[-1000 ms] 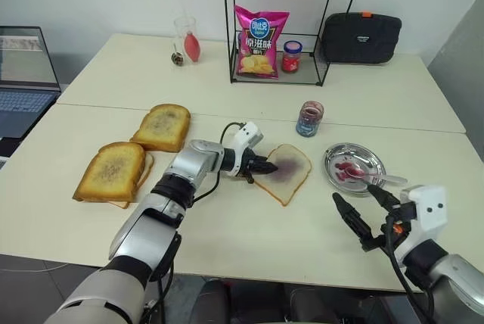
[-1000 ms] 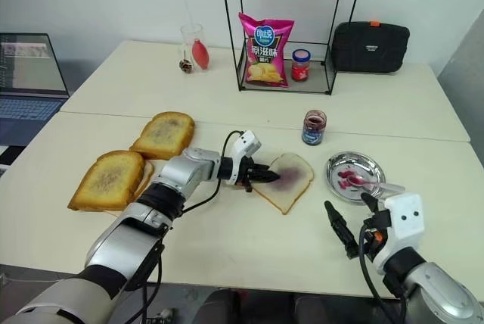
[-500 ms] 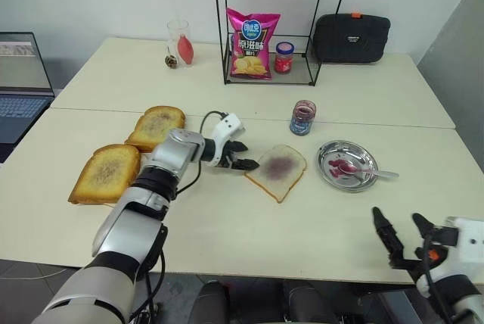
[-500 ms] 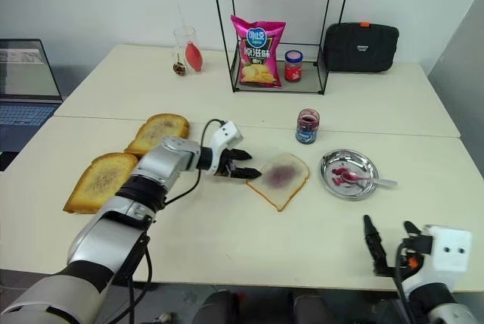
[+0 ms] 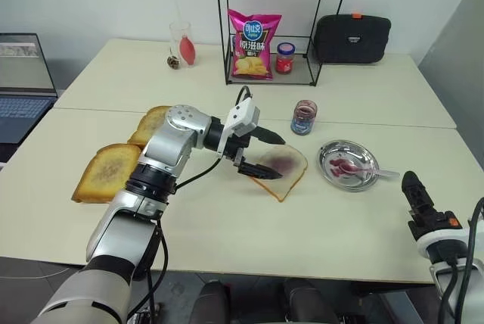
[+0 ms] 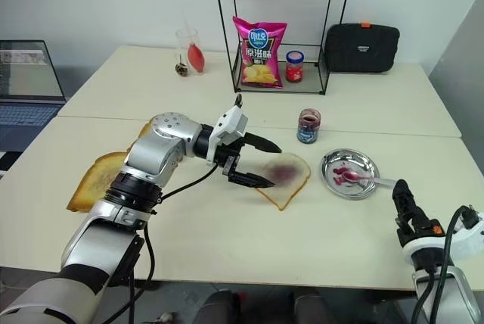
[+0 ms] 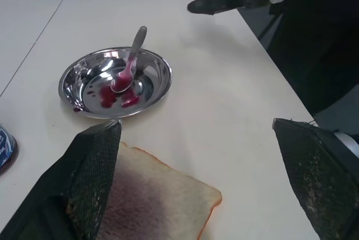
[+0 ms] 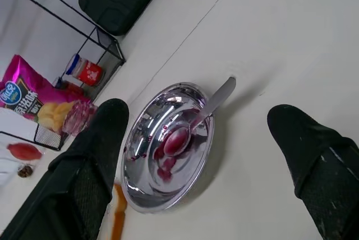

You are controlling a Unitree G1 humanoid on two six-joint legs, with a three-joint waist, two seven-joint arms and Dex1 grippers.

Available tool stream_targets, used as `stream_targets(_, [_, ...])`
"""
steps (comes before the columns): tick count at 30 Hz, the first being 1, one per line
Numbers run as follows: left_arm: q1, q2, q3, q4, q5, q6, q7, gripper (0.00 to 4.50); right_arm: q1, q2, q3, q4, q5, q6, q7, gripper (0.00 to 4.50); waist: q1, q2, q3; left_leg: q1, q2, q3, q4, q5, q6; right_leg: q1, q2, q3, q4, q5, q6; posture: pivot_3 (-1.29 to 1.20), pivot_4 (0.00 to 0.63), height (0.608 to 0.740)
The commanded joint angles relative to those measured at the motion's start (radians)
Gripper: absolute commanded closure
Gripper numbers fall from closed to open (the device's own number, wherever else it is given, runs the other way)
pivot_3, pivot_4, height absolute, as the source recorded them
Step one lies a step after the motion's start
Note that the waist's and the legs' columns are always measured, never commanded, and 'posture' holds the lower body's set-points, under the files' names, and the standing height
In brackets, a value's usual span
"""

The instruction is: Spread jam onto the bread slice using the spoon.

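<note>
The right gripper grabs the spoon by its handle [image 5: 384, 173] next, to spread jam onto the bread slice.
The bread slice [image 5: 281, 175] lies flat mid-table with a purple jam smear [image 5: 281, 162] at its centre. My left gripper [image 5: 265, 155] hovers just over the slice's left part, open and holding nothing, one finger behind the other. The spoon [image 5: 363, 171] rests in the steel plate [image 5: 327, 159] to the right, its bowl stained red among jam smears and its handle poking over the rim. The small glass jam jar [image 5: 304, 116] stands behind the slice. My right gripper [image 5: 417, 195] is open and empty near the table's front right edge, short of the plate [image 8: 147, 195].
Two toasted slices [image 5: 112, 170] [image 5: 155, 123] lie at the left. At the back, a wire rack [image 5: 227, 36] holds a pink chips bag [image 5: 254, 42] and a blue-lidded jar [image 5: 285, 57], with a black case [image 5: 354, 36] beside it. A glass [image 5: 181, 42] and a laptop [image 5: 23, 74] are at far left.
My left gripper opened and rose from the bread slice's left edge. My right gripper swung right toward the table's front corner and rolled. The camera view shifted slightly.
</note>
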Motion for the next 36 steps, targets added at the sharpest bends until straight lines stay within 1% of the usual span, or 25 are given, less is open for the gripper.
stream_targets(1, [0.009,-0.015,0.006,-0.058,-0.012,-0.022,-0.010,0.02,-0.081,0.024,-0.027,0.097,0.027,0.025,0.034,0.00,0.000,0.000,0.000,0.000,0.000,0.001,0.000,0.000,0.000,0.000,0.000,0.001,0.000,0.001,0.000,0.00,0.150,0.740])
stream_targets(4, [0.016,-0.019,0.011,-0.062,-0.008,-0.024,-0.010,0.02,-0.120,0.036,-0.041,0.151,0.014,0.049,0.045,0.00,0.000,0.001,0.000,-0.001,-0.001,0.001,0.000,0.000,0.000,0.000,0.000,0.001,0.000,0.001,0.000,0.00,0.150,0.740])
stream_targets(8, [0.024,-0.030,0.011,-0.079,-0.013,-0.011,0.002,0.02,-0.228,0.028,-0.059,0.277,0.002,0.088,0.098,0.00,0.000,0.001,0.000,0.000,0.000,0.001,0.001,0.000,0.000,0.000,0.000,0.001,0.000,0.001,0.000,0.00,0.150,0.740])
stream_targets(14, [0.036,-0.043,0.015,-0.103,-0.019,0.012,0.021,0.02,-0.344,0.028,-0.095,0.409,-0.030,0.129,0.153,0.00,-0.001,0.003,0.000,0.000,0.000,0.001,0.000,0.000,0.000,0.000,0.000,0.001,0.000,0.002,0.000,0.00,0.150,0.740])
stream_targets(17, [0.047,-0.045,0.011,-0.121,-0.021,0.022,0.026,0.02,-0.406,0.026,-0.110,0.474,-0.040,0.152,0.185,0.00,-0.001,0.004,0.001,0.000,0.000,0.001,0.000,0.000,0.000,0.000,0.000,0.001,0.000,0.003,-0.003,0.00,0.150,0.740])
stream_targets(24, [0.059,-0.042,0.014,-0.133,-0.014,0.029,0.036,0.02,-0.501,0.043,-0.124,0.553,-0.076,0.196,0.228,0.00,-0.001,0.006,0.001,0.000,0.000,0.001,0.000,0.000,0.000,-0.001,0.000,0.001,0.000,0.003,-0.003,0.00,0.150,0.740])
stream_targets(27, [0.064,-0.036,0.013,-0.142,-0.016,0.034,0.039,0.00,-0.520,0.056,-0.131,0.556,-0.086,0.204,0.241,0.47,-0.001,0.006,0.001,0.000,0.000,0.001,0.000,0.000,0.000,-0.001,0.000,0.001,0.000,0.003,-0.003,0.00,0.150,0.740])
stream_targets(28, [0.067,-0.033,0.014,-0.147,-0.017,0.037,0.040,0.00,-0.520,0.060,-0.136,0.552,-0.089,0.208,0.240,0.78,-0.001,0.006,0.001,0.000,0.000,0.001,0.000,0.000,0.000,-0.001,0.000,0.001,0.000,0.003,-0.003,0.00,0.150,0.740])
stream_targets(33, [0.087,-0.017,0.021,-0.171,-0.018,0.052,0.051,0.00,-0.482,0.080,-0.153,0.519,-0.101,0.223,0.236,1.79,-0.001,0.007,0.001,0.000,0.000,0.001,0.000,0.000,0.000,-0.001,0.000,0.001,0.000,0.003,-0.003,0.00,0.150,0.740])
stream_targets(36, [0.097,-0.008,0.023,-0.186,-0.022,0.059,0.056,0.00,-0.461,0.094,-0.165,0.501,-0.104,0.227,0.229,2.52,-0.001,0.008,0.001,0.000,0.000,0.001,0.000,0.000,0.000,-0.001,0.000,0.001,0.000,0.003,-0.003,0.00,0.150,0.740])
